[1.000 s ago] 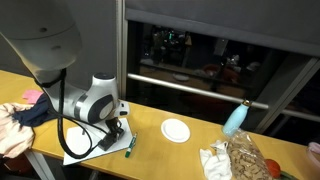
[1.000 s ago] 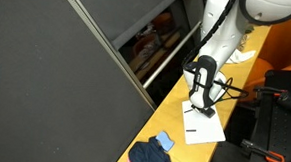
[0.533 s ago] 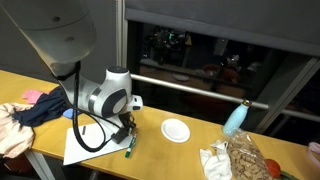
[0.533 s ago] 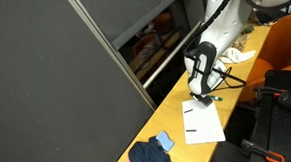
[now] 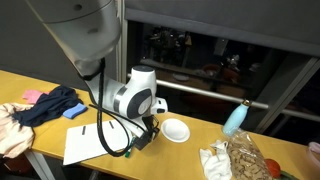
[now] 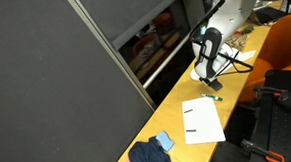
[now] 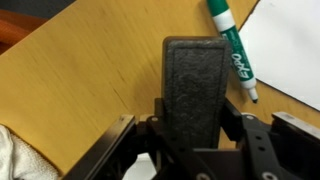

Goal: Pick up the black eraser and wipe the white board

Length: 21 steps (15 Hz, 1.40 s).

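Note:
My gripper keeps hold of the black eraser (image 7: 195,70) for now, since the eraser hangs above the table. If I opened now, the eraser would fall close against the green marker pen.
The black eraser (image 7: 195,70), a flat dark felt block, is clamped between the jaws of my gripper (image 7: 195,115) and sticks out forward over the bare wooden table. In an exterior view my gripper (image 5: 146,133) is low over the table between the white board (image 5: 92,144) and a small round white plate (image 5: 175,130). The white board lies flat with faint dark marks, and its corner shows in the wrist view (image 7: 296,50). In an exterior view the gripper (image 6: 208,80) is beyond the board (image 6: 203,121), off its far edge.
A green marker pen (image 7: 232,48) lies just beside the eraser, next to the board edge, and shows on the table (image 6: 213,98). The plate rim (image 7: 14,156) is close by. A blue bottle (image 5: 235,118), a snack bag (image 5: 243,156) and crumpled cloths (image 5: 45,105) lie along the table.
The arm has swung along the table, carrying the eraser off the white board and past the green marker toward the white plate. The board now lies uncovered.

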Motion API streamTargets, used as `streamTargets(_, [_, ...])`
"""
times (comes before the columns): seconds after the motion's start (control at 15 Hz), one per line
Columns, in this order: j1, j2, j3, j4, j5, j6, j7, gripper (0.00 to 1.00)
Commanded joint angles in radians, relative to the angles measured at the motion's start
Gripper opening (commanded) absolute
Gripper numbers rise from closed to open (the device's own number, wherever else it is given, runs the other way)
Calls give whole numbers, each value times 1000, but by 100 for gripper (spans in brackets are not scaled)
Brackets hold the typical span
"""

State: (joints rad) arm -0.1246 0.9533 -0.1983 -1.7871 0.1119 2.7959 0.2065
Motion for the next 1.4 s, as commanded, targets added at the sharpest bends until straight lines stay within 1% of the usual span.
streamTargets(0.0, [-27,43,-2,35,9,-25,9,31])
streamTargets(0.2, [-61,79,21,45,16,-17,-11,31])
streamTargets(0.53, [-74,137,30,64,18,-3,-10,31])
streamTargets(0.6, [-72,135,28,58,19,-5,-8,72])
streamTargets(0.67, [-72,128,28,53,19,-4,-8,83])
streamTargets(0.73, [-70,113,25,37,20,-6,-8,88])
streamTargets(0.8, [-65,99,19,20,16,-3,-9,96])
streamTargets(0.87, [-60,82,15,2,16,-1,-6,99])
streamTargets(1.0, [-52,50,9,-29,18,-5,2,100])
streamTargets(1.33, [-44,-75,19,-171,33,80,0,100])
